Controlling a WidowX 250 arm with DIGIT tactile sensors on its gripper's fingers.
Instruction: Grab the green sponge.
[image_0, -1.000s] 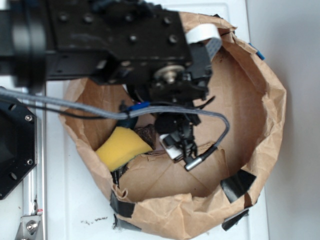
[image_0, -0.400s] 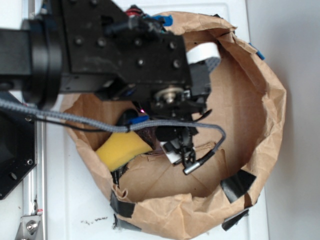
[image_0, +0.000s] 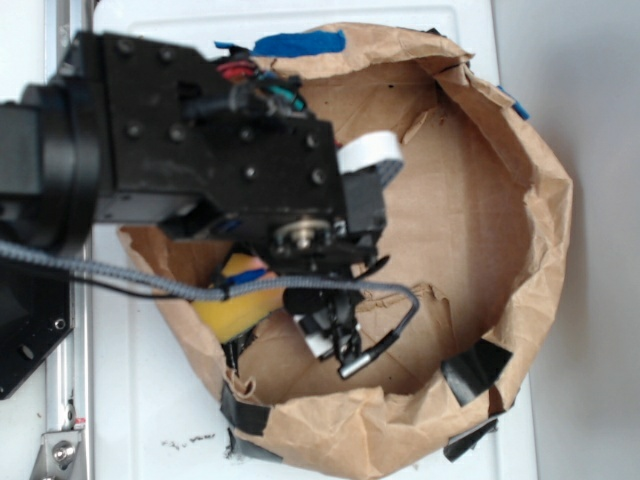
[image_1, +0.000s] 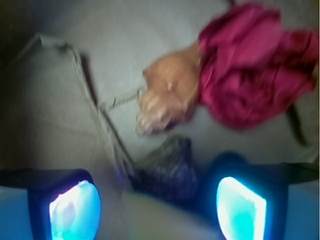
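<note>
My gripper pinches the green sponge by its pale foam end (image_1: 162, 217) next, to grab it out of the paper bag.
The yellow sponge (image_0: 232, 303) lies at the left inside wall of a brown paper bag (image_0: 545, 190). Only its yellow foam shows in the exterior view, partly under the black arm and a grey cable. In the wrist view a separate dark rock-like lump (image_1: 167, 167) and the sponge's blurred pale foam sit low between the two glowing pads (image_1: 75, 210). My gripper (image_0: 335, 345) (image_1: 157, 210) hangs open just right of the sponge, its jaws wide apart and closed on nothing.
A tan spiral seashell (image_1: 167, 97) and a red ruffled paper ball (image_1: 250, 65) lie beyond the sponge on the bag floor. The bag's folded walls ring the gripper, patched with black tape (image_0: 475, 368) and blue tape (image_0: 298, 44). A metal rail (image_0: 65, 400) runs along the left.
The arm has shifted left and toward the bag's near side, carrying the gripper closer to the sponge. More of the sponge is now covered by the arm. The jaws remain open.
</note>
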